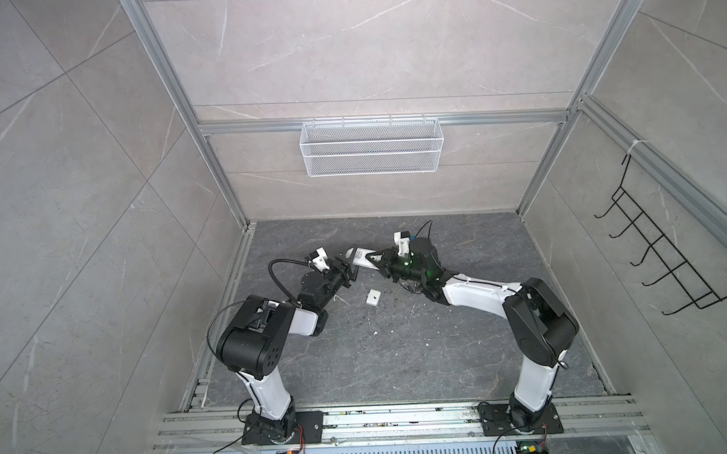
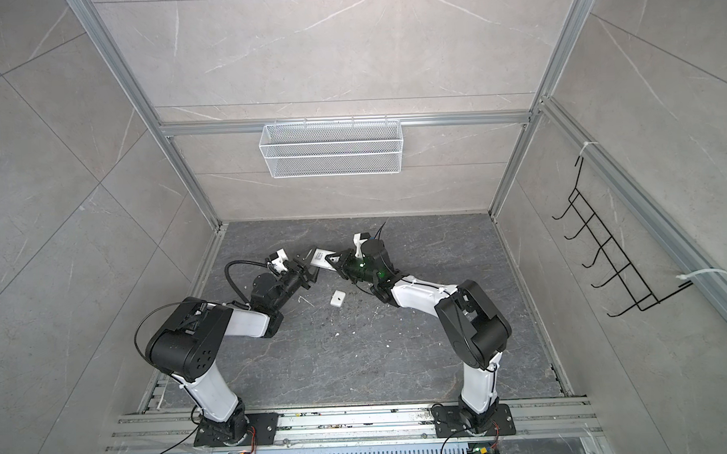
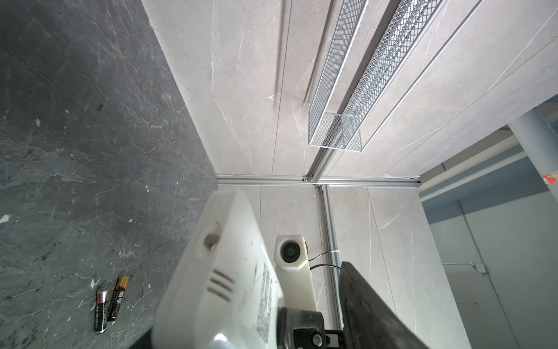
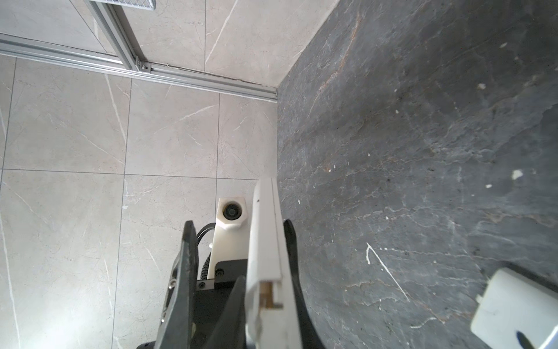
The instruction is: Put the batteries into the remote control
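My left gripper should close on the remote control now. Its fingers are on both sides of the remote control and the end of the remote control reaches past them, so they would catch its broad sides.
The white remote control [image 1: 360,256] [image 2: 322,256] hangs above the dark floor, back of centre. My right gripper [image 1: 372,259] [image 4: 265,290] is shut on its broad faces. In the right wrist view the remote control [image 4: 265,235] shows edge-on, with an open recess at its near end. My left gripper [image 1: 349,271] is open around the remote control [image 3: 229,272]; one finger [image 3: 371,302] stands well off it. Two batteries [image 3: 101,311] [image 3: 118,297] lie side by side on the floor. I cannot make them out in the top views.
A small white cover plate [image 1: 372,297] [image 4: 513,308] lies on the floor in front of the grippers. White specks dot the floor. A wire basket [image 1: 371,146] hangs on the back wall and a black hook rack [image 1: 666,259] on the right wall.
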`<state>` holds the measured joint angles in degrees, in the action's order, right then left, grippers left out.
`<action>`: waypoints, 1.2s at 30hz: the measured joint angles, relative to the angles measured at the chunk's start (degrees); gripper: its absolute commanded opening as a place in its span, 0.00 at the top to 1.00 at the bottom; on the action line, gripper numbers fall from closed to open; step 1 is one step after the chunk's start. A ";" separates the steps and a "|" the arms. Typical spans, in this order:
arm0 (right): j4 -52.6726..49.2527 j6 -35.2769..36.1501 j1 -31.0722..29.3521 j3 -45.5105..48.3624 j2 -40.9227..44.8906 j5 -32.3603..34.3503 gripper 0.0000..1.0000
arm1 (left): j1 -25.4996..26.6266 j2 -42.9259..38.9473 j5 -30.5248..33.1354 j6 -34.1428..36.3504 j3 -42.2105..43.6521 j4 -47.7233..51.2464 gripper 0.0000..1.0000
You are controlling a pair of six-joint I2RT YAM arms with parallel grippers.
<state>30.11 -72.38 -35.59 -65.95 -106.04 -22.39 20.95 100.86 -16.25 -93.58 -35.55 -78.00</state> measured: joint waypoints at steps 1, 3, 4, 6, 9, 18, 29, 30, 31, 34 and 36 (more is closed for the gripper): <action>-0.11 0.11 0.07 -0.15 0.02 -0.28 0.82 | -0.17 0.00 -0.44 -0.09 -0.13 -0.02 0.40; -0.07 0.11 0.07 -0.28 0.02 -1.01 0.81 | -0.50 0.00 -0.96 -0.26 -0.26 0.04 0.44; 0.02 0.04 0.04 -0.28 0.02 -1.16 0.81 | -0.61 0.07 -1.36 -0.37 -0.31 0.15 0.46; 0.26 -0.24 0.07 -0.28 0.02 -1.64 0.81 | -0.72 0.48 -2.01 -0.57 -0.72 0.33 0.51; 1.38 -1.29 0.04 -0.28 0.00 -2.47 0.81 | -0.72 0.76 -2.34 -0.79 -1.40 0.48 0.59; 4.31 -3.50 -0.66 -0.26 -0.72 -2.62 0.80 | -0.76 0.76 -2.32 -1.29 -1.66 0.24 0.82; -1.42 1.14 0.33 0.90 -0.31 -3.15 0.31 | -2.82 0.76 -2.27 0.33 0.15 -0.44 1.00; -3.54 2.78 0.96 1.97 0.66 -2.89 0.29 | -3.41 0.76 -2.29 1.33 1.36 -0.42 1.00; -5.66 4.55 1.60 2.89 1.66 -2.54 0.27 | -3.93 0.76 -2.34 2.23 2.40 -0.28 1.00; -17.20 13.03 3.56 3.41 5.22 1.62 0.26 | -5.77 0.94 -3.50 5.11 4.17 0.22 1.00; -26.77 20.04 3.96 1.49 7.23 6.67 0.28 | -7.10 2.10 -5.09 6.62 4.00 -0.11 1.00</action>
<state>3.33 -52.34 -31.64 -64.47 -98.80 -15.73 13.85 102.96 -21.34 -86.96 -31.55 -78.11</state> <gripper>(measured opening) 0.740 0.181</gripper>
